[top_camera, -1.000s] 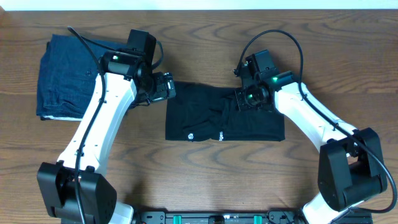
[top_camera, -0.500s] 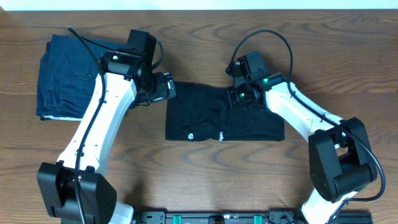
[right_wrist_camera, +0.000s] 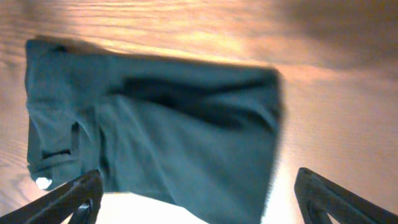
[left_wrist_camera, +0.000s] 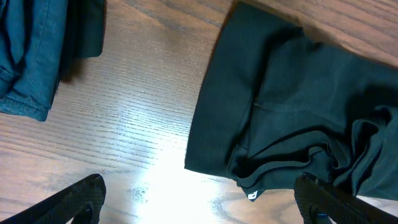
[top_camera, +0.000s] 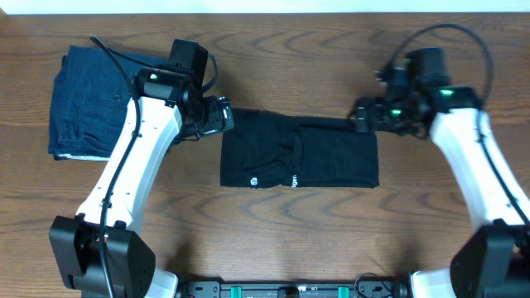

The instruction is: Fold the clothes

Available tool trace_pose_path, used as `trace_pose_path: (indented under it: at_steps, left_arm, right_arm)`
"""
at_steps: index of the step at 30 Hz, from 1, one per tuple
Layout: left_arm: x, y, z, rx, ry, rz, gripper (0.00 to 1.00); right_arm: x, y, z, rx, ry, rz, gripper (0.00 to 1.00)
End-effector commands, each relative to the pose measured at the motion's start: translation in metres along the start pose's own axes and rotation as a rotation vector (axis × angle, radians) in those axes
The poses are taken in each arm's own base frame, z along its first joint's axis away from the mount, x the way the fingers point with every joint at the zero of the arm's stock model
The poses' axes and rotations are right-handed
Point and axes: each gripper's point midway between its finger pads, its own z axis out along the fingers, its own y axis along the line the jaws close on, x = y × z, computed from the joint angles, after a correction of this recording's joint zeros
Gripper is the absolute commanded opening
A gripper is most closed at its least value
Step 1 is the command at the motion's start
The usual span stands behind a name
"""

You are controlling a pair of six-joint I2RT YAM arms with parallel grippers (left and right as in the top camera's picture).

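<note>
My right gripper is to grab the black T-shirt [top_camera: 298,151] next by its outer side edge [top_camera: 376,161], farthest from the labels, so that it can fold that end of the T-shirt inward.
The clothes, a black T-shirt [top_camera: 298,151], lie folded into a wide flat rectangle in the middle of the table, with small white marks near its front edge. In the left wrist view the T-shirt [left_wrist_camera: 298,112] shows rumpled folds and a small white label. My left gripper [top_camera: 222,115] hovers at the shirt's back left corner, open and empty, fingers [left_wrist_camera: 81,196] wide apart over bare wood. My right gripper [top_camera: 362,115] is at the shirt's back right corner, open, holding nothing. The shirt [right_wrist_camera: 155,130] fills the blurred right wrist view, above the fingers [right_wrist_camera: 323,193].
A dark blue denim-like folded garment [top_camera: 83,99] lies at the back left of the wooden table [top_camera: 273,223]; its edge [left_wrist_camera: 37,50] also appears in the left wrist view. The left arm stretches from the front left, the right arm from the front right.
My right gripper has opened and swung from the middle of the shirt's back edge out to its right corner. The left arm has not moved.
</note>
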Motion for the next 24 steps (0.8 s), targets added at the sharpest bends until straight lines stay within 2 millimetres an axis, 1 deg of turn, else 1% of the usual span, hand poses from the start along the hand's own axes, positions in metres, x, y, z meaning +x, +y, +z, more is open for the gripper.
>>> trace_pose_path:
  at_steps: [1,2,3,4,5,6,7,9,13,19,24]
  left_arm:
    - [0.002,0.004,0.004,-0.016,0.012,-0.003,0.98]
    - [0.002,0.004,0.004,-0.016,0.012,-0.003,0.98]
    - [0.002,0.004,0.004,-0.016,0.012,-0.003,0.98]
    - [0.002,0.004,0.004,-0.016,0.012,-0.003,0.98]
    - [0.002,0.004,0.004,-0.016,0.012,-0.003,0.98]
    - [0.002,0.004,0.004,-0.016,0.012,-0.003,0.98]
    - [0.002,0.004,0.004,-0.016,0.012,-0.003,0.98]
    - [0.002,0.004,0.004,-0.016,0.012,-0.003,0.98]
    - [0.002,0.004,0.004,-0.016,0.012,-0.003,0.98]
    - [0.002,0.004,0.004,-0.016,0.012,-0.003,0.98]
    - [0.002,0.004,0.004,-0.016,0.012,-0.003,0.98]
  right_arm:
    - [0.011,-0.027,0.002,0.023,0.043,0.027,0.91]
    - [0.014,-0.034,0.004,0.028,0.049,0.045,0.87]
    - [0.017,-0.040,0.008,0.032,0.054,0.062,0.81]
    - [0.020,-0.046,0.011,0.036,0.057,0.074,0.72]
    - [0.023,-0.050,0.015,0.038,0.059,0.082,0.59]
    - [0.026,-0.054,0.020,0.040,0.061,0.088,0.48]
    - [0.030,-0.057,0.025,0.041,0.064,0.093,0.45]
    - [0.038,-0.058,0.037,0.023,0.068,0.071,0.46]
    - [0.051,-0.044,0.059,-0.082,0.052,0.010,0.50]
    - [0.070,-0.054,0.084,-0.066,0.028,-0.006,0.51]
    - [0.076,-0.055,0.097,-0.087,-0.016,-0.022,0.51]
